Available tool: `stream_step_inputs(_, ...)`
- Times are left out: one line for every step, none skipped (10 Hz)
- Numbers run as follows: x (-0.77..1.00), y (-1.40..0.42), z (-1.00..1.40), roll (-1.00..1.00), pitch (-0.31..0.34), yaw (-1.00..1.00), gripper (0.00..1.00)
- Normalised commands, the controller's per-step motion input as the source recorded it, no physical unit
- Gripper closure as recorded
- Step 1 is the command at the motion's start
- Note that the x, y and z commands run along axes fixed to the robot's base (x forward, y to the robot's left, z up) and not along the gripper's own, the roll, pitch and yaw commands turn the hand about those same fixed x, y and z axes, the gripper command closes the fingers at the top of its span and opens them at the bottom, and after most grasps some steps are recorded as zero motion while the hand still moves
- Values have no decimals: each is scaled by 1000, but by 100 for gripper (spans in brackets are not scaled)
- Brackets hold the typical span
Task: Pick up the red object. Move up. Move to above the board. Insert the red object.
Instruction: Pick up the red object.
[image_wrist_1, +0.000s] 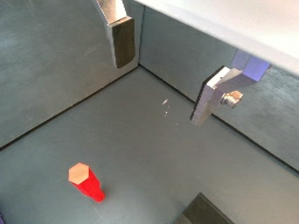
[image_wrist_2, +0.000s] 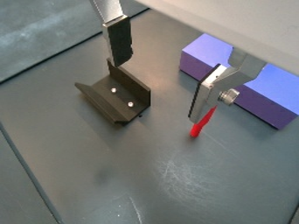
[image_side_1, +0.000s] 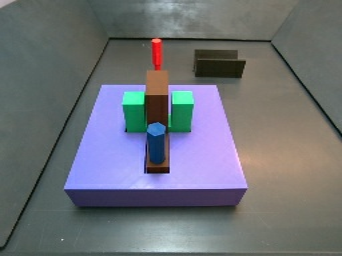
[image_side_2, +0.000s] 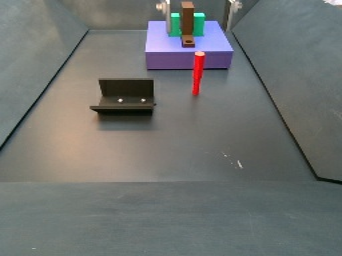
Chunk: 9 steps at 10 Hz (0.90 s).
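My gripper will grab the red object by its upper end (image_side_1: 156, 43) next. Then my gripper will put the red object into the board (image_side_1: 201, 160).
The red object is a slim hexagonal peg standing upright on the dark floor, seen in both side views (image_side_1: 156, 52) (image_side_2: 198, 72) and both wrist views (image_wrist_1: 84, 181) (image_wrist_2: 204, 121). It stands just off the purple board (image_side_1: 201, 160) (image_side_2: 214, 55) (image_wrist_2: 263, 87). The board carries a green block (image_side_1: 134, 110), a brown block (image_side_1: 156, 90) and a blue peg (image_side_1: 156, 142). My gripper (image_wrist_1: 163, 74) (image_wrist_2: 166, 70) hangs above the floor, open and empty. The red peg is well below the fingers, outside the gap. I cannot make out the gripper in the first side view, but its silver fingers show at the top edge of the second.
The fixture (image_wrist_2: 117, 96) (image_side_2: 124, 96) (image_side_1: 218, 63) stands on the floor beside the red peg, away from the board. Grey walls (image_side_1: 54, 90) enclose the floor on all sides.
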Motion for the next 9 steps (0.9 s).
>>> stream_step_inputs(-366,-694,-429,314,-121,69,0)
stream_step_inputs(-389,-649,-457,269,-130,71,0)
stream_step_inputs(-349,-740,-514,401,-166,83,0)
stream_step_inputs(-266,-669,-551,344,-140,51,0)
stream_step_inputs(-166,-509,-509,211,-109,20,0)
stream_step_inputs(-9,-189,-437,0,-119,0,0)
stream_step_inputs(54,-54,-409,0,-51,-40,0)
stream_step_inputs(169,-60,-409,-10,0,-23,0)
stream_step_inputs(31,-166,-334,0,0,0,0)
